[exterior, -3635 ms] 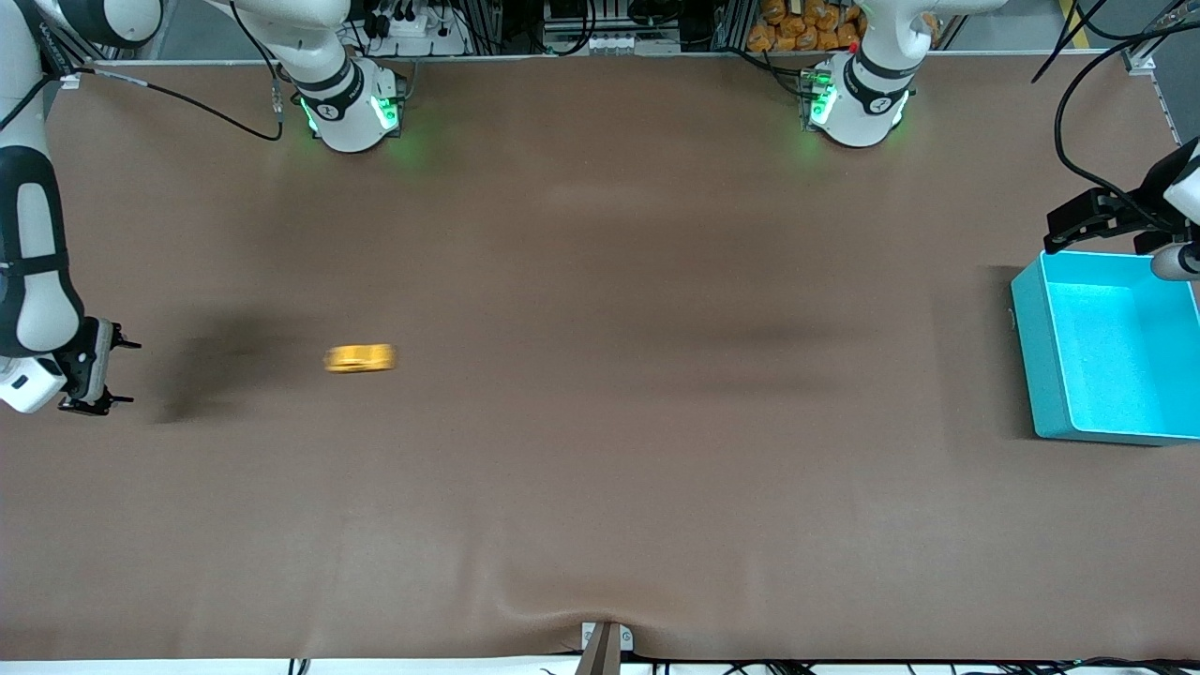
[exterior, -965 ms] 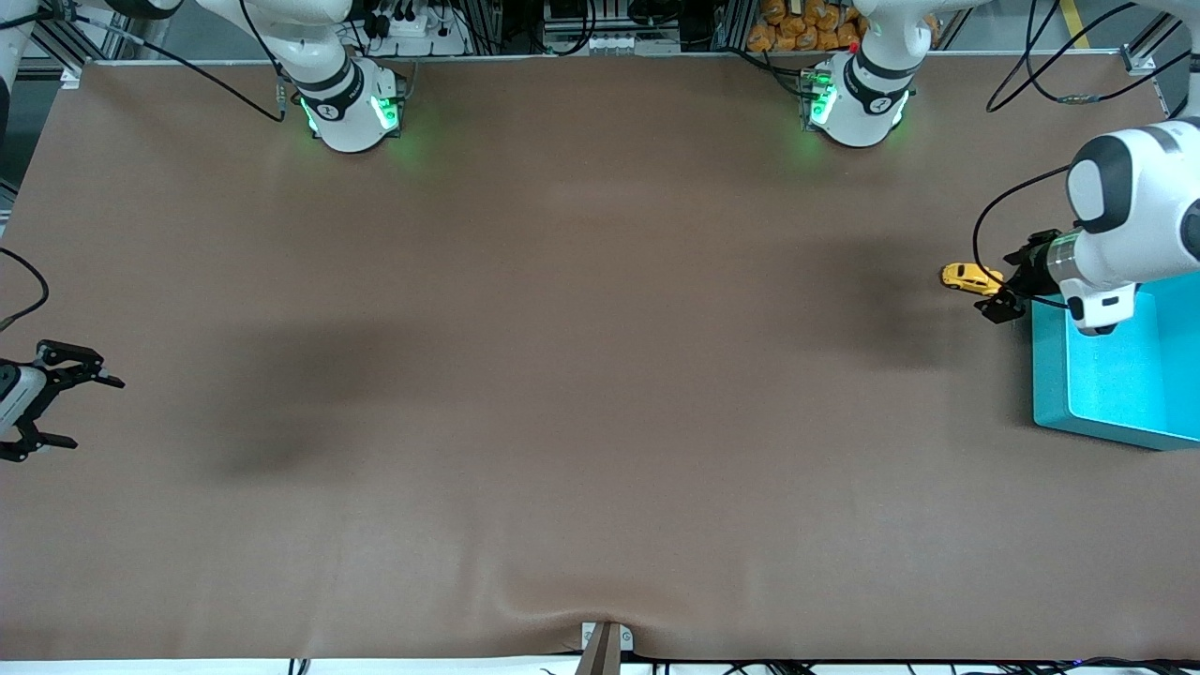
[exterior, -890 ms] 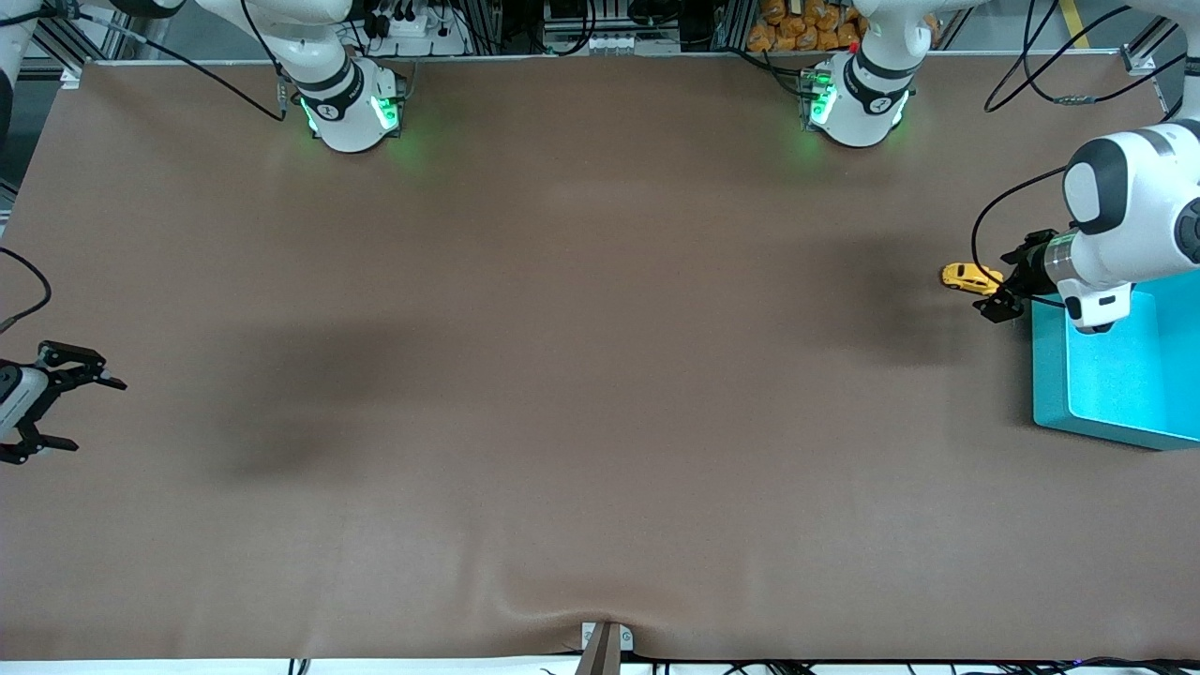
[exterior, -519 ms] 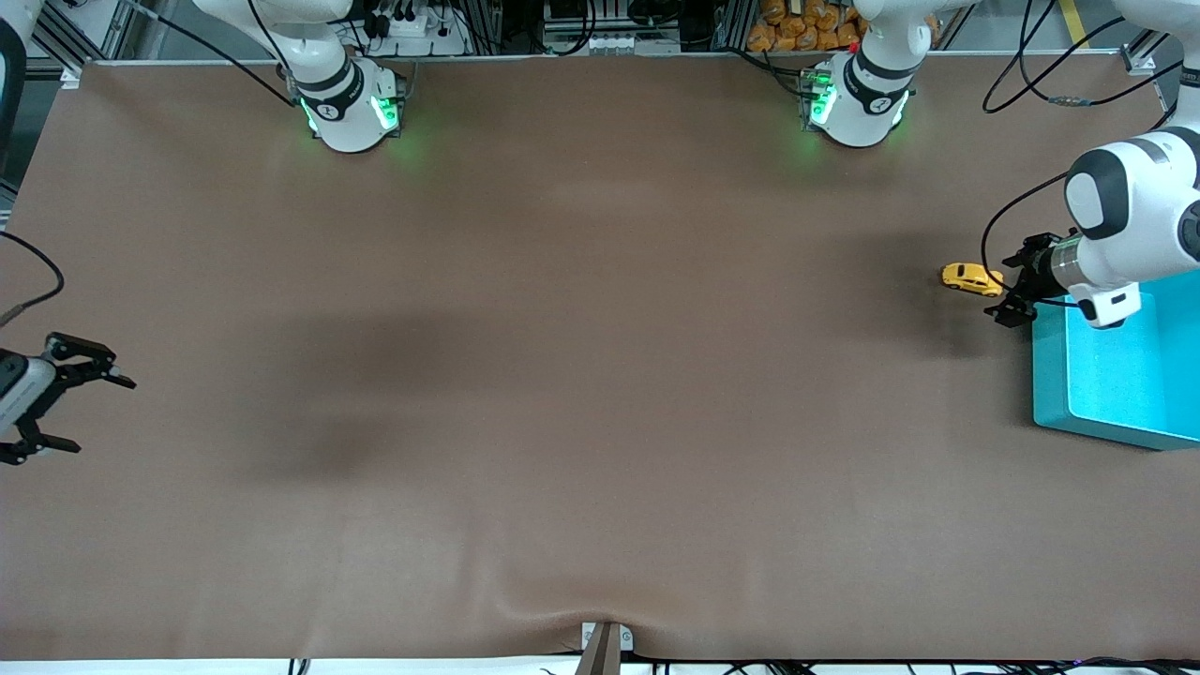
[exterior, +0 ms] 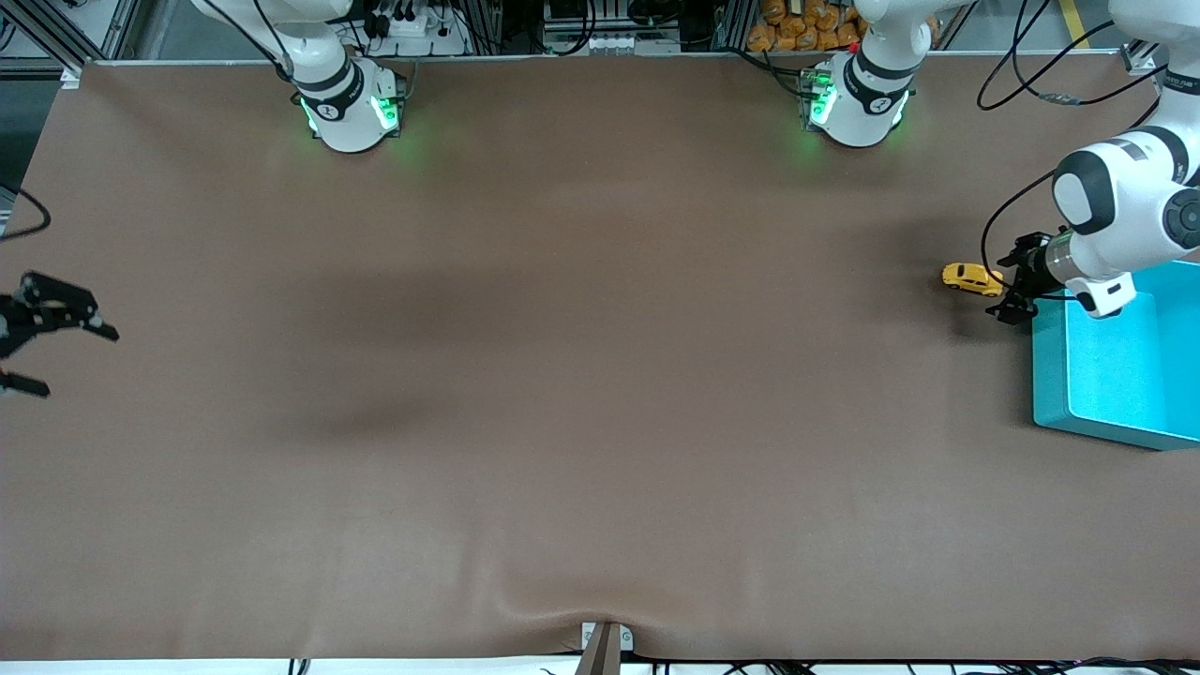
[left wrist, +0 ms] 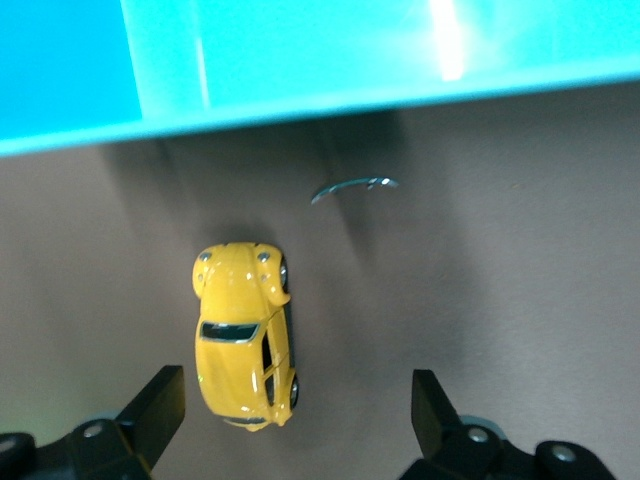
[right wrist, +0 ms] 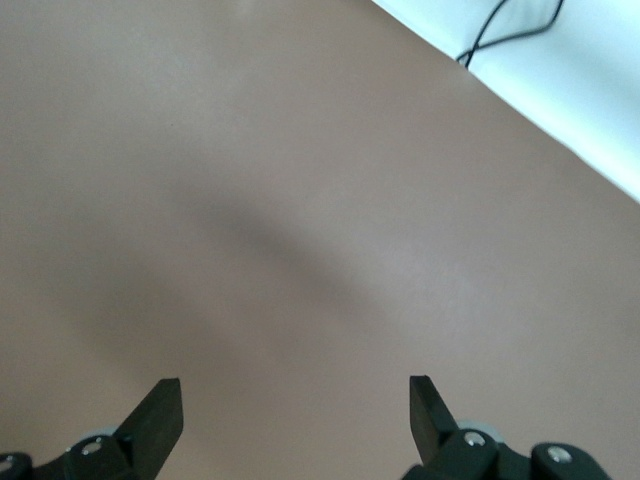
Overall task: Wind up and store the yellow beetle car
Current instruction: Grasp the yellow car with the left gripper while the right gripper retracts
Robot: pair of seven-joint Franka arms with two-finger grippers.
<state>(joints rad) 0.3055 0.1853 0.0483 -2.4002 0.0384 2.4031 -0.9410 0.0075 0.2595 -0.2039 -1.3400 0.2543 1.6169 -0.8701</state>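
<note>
The yellow car is still ahead of my left gripper's fingers, so my left gripper needs to move about 4 cm across toward the car and about 3 cm down before it closes on it.
The yellow beetle car (exterior: 972,278) stands on the brown table beside the teal bin (exterior: 1050,375), toward the left arm's end. My left gripper (exterior: 1009,286) is open, low over the table between the car and the bin's corner. In the left wrist view the car (left wrist: 243,335) has one end between my open fingers, close to one fingertip (left wrist: 160,398) and apart from it, with the left gripper (left wrist: 295,402) empty. The bin's wall (left wrist: 350,60) lies just ahead of the car. My right gripper (exterior: 82,364) is open and empty over the table's edge at the right arm's end.
A thin curved bit of metal (left wrist: 352,187) lies on the mat between the car and the bin. The right wrist view shows the open right gripper (right wrist: 295,405) over bare brown mat, with the table edge (right wrist: 520,110) and a cable past it.
The car rolled from the right arm's end to beside the bin and has stood still for the last second. My left gripper came down by it. My right gripper drew back toward the table's edge.
</note>
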